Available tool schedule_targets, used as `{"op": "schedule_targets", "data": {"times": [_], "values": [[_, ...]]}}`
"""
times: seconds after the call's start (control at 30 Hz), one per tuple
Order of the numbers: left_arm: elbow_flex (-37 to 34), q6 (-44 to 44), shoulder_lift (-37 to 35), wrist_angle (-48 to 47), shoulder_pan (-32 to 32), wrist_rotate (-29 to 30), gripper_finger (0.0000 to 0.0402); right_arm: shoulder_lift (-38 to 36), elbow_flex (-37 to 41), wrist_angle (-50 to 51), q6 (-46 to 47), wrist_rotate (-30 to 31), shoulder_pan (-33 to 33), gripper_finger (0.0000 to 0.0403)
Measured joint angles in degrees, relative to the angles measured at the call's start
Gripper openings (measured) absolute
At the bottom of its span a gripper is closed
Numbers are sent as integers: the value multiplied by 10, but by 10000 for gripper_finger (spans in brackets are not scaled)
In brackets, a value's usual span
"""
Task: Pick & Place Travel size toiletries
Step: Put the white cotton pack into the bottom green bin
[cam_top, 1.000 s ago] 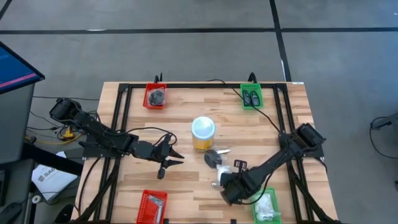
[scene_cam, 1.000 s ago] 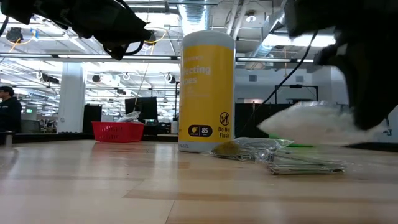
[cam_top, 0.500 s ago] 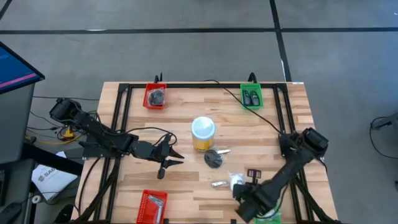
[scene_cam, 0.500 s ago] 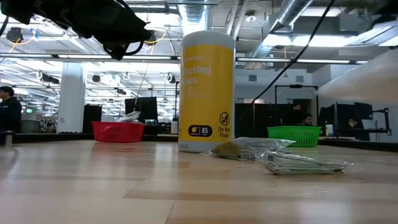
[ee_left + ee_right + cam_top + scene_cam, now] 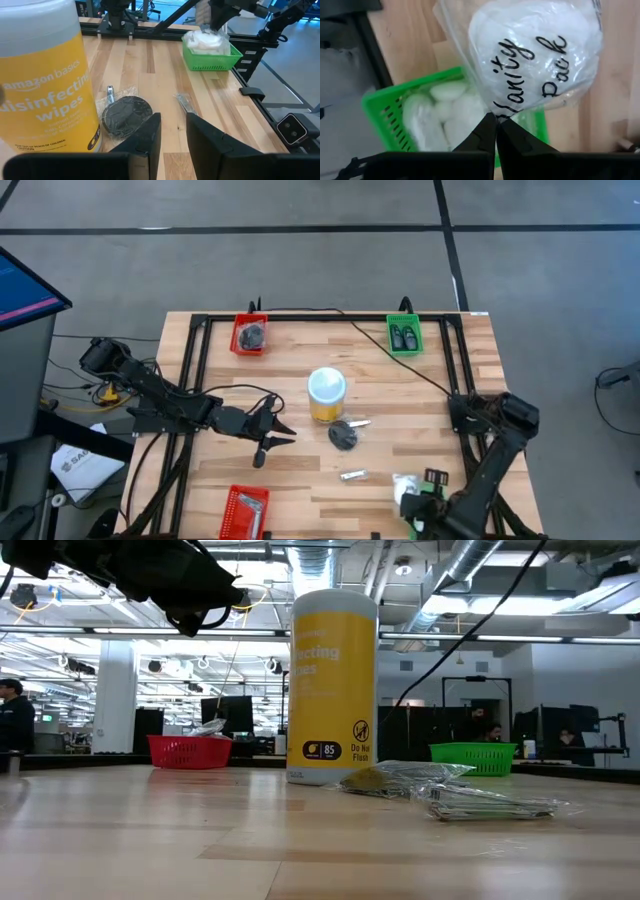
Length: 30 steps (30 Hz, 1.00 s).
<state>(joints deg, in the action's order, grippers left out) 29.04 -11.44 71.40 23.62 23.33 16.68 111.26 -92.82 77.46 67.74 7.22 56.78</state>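
Note:
The clear packet stays in my right gripper for now, until its white bulk (image 5: 404, 485) (image 5: 535, 47) is inside the green tray: that bulk juts past the tray's rim over the wood. I should move the packet about 6 cm across, over the tray, and about 1 cm down first, then let go.
My right gripper (image 5: 495, 131) is shut on a clear packet (image 5: 535, 55) with white contents and black handwriting. It holds the packet only partly above the near-right green tray (image 5: 385, 120), where more white packets (image 5: 445, 112) lie. In the high view this gripper (image 5: 412, 500) is at the table's near right edge. A black round piece in a clear wrap (image 5: 343, 435) and a thin silvery item (image 5: 352, 475) lie on the table in the middle. My left gripper (image 5: 282, 432) hangs above the table left of them, open with nothing between its fingers (image 5: 150, 135). My right gripper pinches the packet's clear plastic edge (image 5: 492, 111) between its two fingertips. The fingers come from above, pointing down. The packet is lifted clear and hangs only partly over the green tray, its white bulk beyond the fingertips and past the tray's rim, over the wood.
A tall yellow wipes jar (image 5: 327, 395) stands mid-table, just beyond the black piece. A red tray (image 5: 249, 335) with black pieces and a green tray (image 5: 404, 335) with dark bottles sit at the far edge. Another red tray (image 5: 245, 510) is at the near left. Black frame rails line the table's sides.
My right gripper has carried the packet up and toward the table's near right corner, from beside the loose items to partly above the green tray, turning about its upright line on the way. It has passed out of the low view.

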Motion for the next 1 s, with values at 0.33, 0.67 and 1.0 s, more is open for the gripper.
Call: {"op": "schedule_targets", "data": {"times": [0.33, 0.67, 1.0], "values": [[0, 0, 0, 0, 0, 0, 84, 0, 0, -13, 76, -10, 50, 0], [0, 0, 0, 0, 0, 0, 84, 0, 15, -40, 105, -13, 74, 0], [0, 0, 0, 0, 0, 0, 84, 1, 21, -59, 114, -29, 75, 0]]}}
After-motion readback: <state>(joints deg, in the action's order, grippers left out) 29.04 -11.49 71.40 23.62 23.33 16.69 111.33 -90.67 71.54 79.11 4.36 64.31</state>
